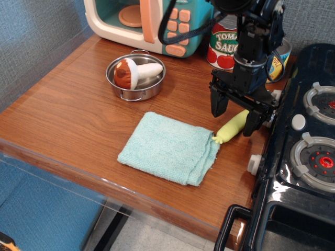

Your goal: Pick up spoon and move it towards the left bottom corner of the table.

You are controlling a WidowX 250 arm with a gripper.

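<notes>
The gripper grabs the spoon by its yellow-green handle (232, 126) next. That is for carrying the spoon past the cloth (166, 148) to the corner of the table.
The spoon (230, 128) lies on the brown wood-grain table (78, 110) at the right, next to the stove. Its pale yellow-green handle shows, with the frilled tip touching the cloth's corner. Its silver bowl is hidden behind the gripper. My gripper (234, 115) is open and hangs low over the spoon, with one finger on each side of the handle. It holds nothing.
A light blue cloth (170, 147) lies mid-table. A steel pot (135, 78) holds a brown-capped mushroom toy (133, 71). A toy microwave (152, 23) and two cans (225, 44) stand at the back. A black toy stove (303, 151) borders the right.
</notes>
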